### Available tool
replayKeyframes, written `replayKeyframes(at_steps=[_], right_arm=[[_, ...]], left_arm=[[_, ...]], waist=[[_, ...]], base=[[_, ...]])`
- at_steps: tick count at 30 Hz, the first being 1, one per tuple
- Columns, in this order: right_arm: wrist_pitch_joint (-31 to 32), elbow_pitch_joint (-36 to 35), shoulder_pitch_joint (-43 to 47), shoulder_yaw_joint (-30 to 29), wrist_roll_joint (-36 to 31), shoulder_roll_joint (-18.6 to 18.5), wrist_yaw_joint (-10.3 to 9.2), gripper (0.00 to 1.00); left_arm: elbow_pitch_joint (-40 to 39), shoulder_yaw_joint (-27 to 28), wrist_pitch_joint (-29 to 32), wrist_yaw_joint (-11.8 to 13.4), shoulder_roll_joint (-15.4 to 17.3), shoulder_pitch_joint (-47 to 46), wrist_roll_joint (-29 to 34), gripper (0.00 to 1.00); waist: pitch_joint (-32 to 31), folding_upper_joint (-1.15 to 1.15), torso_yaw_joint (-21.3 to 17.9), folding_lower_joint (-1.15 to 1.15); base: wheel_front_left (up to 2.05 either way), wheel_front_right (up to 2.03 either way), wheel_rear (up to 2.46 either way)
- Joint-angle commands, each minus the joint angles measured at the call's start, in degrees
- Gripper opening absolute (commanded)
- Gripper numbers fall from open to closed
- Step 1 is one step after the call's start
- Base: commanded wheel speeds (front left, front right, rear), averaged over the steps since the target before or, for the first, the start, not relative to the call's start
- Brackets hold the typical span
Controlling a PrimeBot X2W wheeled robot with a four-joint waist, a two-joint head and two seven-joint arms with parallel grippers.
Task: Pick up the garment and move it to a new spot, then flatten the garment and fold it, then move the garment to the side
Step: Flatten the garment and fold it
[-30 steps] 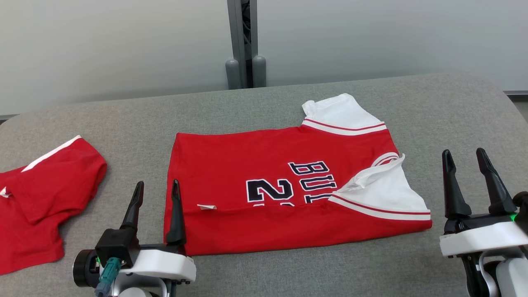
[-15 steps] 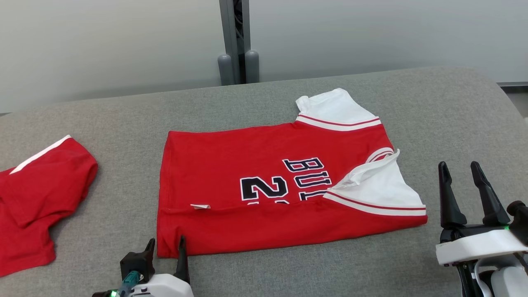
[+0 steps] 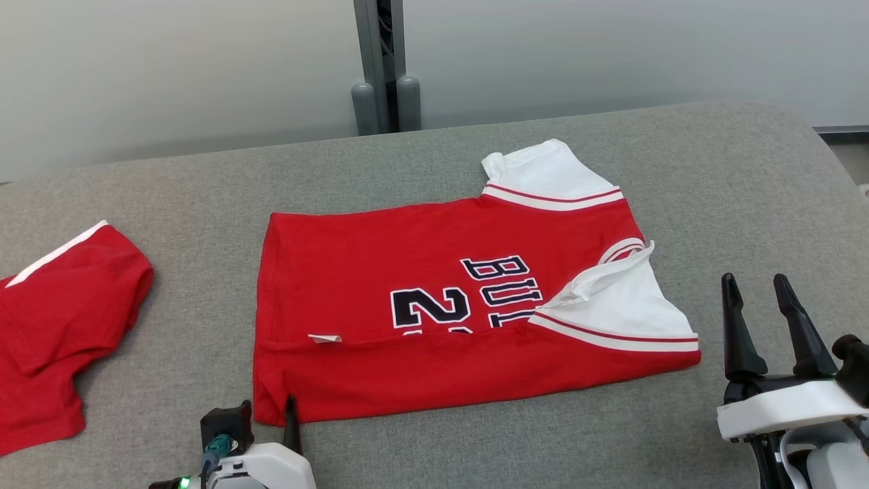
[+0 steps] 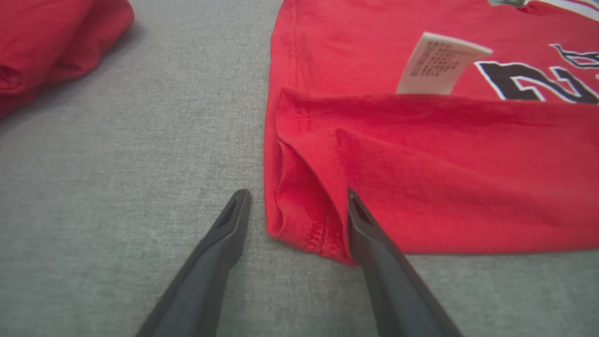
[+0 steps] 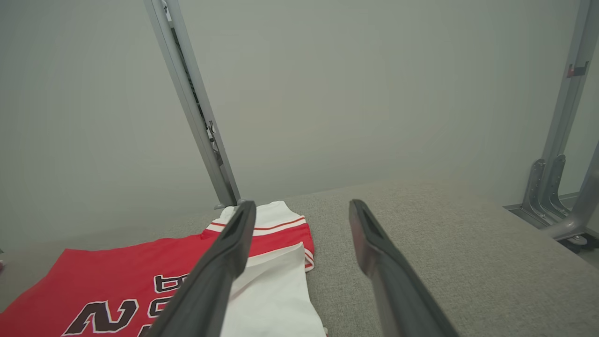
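Observation:
Next, my left gripper takes hold of the jersey by its bottom hem corner (image 3: pixel 271 407) to flatten the folded-up edge (image 3: pixel 423 371) of the red jersey.
The garment (image 3: pixel 441 305) is a red jersey with white sleeves and dark lettering. It lies flat on the grey table (image 3: pixel 747 197), its near edge folded up over the front. My left gripper (image 3: pixel 266 411) is low at the garment's near-left corner. In the left wrist view the left gripper (image 4: pixel 295 195) is open, its fingers (image 4: pixel 234 224) straddling that corner of the garment (image 4: pixel 421 164) without closing on it. My right gripper (image 3: pixel 755 280) stands open and empty to the right of the jersey, off the cloth. In the right wrist view the right gripper (image 5: pixel 302 206) is raised, with the garment (image 5: pixel 117 276) at its lower left.
A second red garment with a white stripe (image 3: pixel 61 326) lies crumpled at the table's left end, seen too as the second red garment (image 4: pixel 47 42) in the left wrist view. A white label (image 3: pixel 324 338) pokes from the jersey's fold. A grey post (image 3: pixel 380 68) stands behind the table. The table rounds off at the right.
My left gripper has pulled back and down from beside the jersey's left edge to its near-left corner. The right gripper has sunk slightly. The camera has shifted a little.

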Motion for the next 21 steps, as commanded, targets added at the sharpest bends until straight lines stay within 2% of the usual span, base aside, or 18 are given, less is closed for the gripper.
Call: replayKeyframes(at_steps=[1,7,11,18,21], right_arm=[[-0.06,0.89,-0.31,-0.37,0.46,-0.24,0.01,1.0],[0.11,6.64,-0.93,-1.98,1.99,0.23,0.01,1.0],[1.56,9.97,-1.62,-2.49,5.66,0.77,0.01,1.0],[3.86,18.18,-3.77,-0.18,11.26,-0.8,0.01,1.0],[5.33,21.48,-5.06,0.84,15.44,-0.34,0.01,1.0]], left_arm=[[0.74,-0.59,0.48,-1.02,0.15,-0.37,-0.76,0.0],[0.47,-1.43,-0.98,-1.97,0.21,-1.2,-1.97,0.0],[-0.2,-2.01,-1.64,-2.22,0.2,-1.5,-2.38,0.0],[-1.57,-3.46,-1.99,-2.38,0.16,-1.55,-2.46,0.0],[-2.04,-4.11,-1.81,-2.42,0.15,-1.73,-2.23,0.0]], waist=[[0.01,0.0,0.11,0.0],[0.08,0.0,0.82,0.0],[0.23,0.0,1.41,0.0],[0.55,0.0,2.58,0.0],[0.85,0.0,2.99,0.0]], base=[[0.0,0.0,0.0],[0.0,0.0,0.0],[0.0,0.0,0.0],[0.0,0.0,0.0],[0.0,0.0,0.0]])
